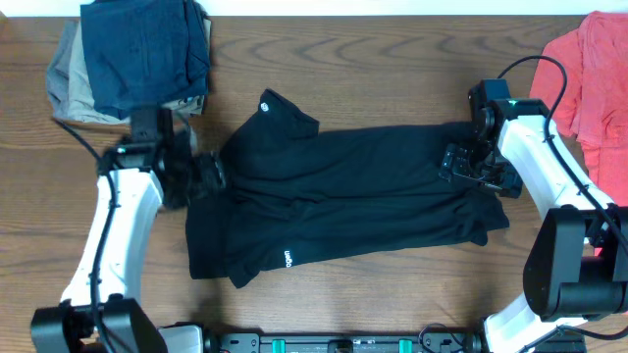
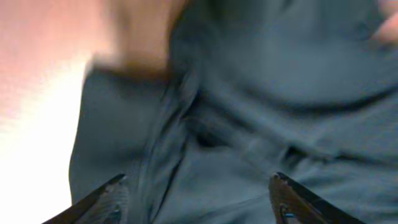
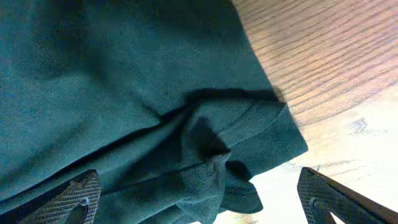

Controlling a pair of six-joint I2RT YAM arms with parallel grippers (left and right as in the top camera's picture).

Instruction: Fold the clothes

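The robot's left gripper next needs to take hold of the black shirt by its far edge [image 1: 328,132] beside the protruding sleeve [image 1: 279,115], to fold the shirt's far side over the near cloth.
The clothes [image 1: 353,196], a black collared shirt with small white logo marks, lie across the middle of the table in a long folded band, with a sleeve sticking up at the top left. My left gripper [image 1: 206,176] hovers over the shirt's left end. In the left wrist view it [image 2: 198,186] is open, with rumpled black fabric [image 2: 280,81] below the spread fingers. My right gripper [image 1: 461,165] is over the shirt's right end. It [image 3: 199,186] is open wide above a bunched corner of the cloth [image 3: 217,149], gripping nothing.
Folded navy [image 1: 147,49] and khaki [image 1: 67,88] garments sit stacked at the back left, close behind my left arm. A coral-red shirt [image 1: 589,69] lies at the back right beside my right arm. Bare wood table [image 1: 392,69] surrounds the black shirt.
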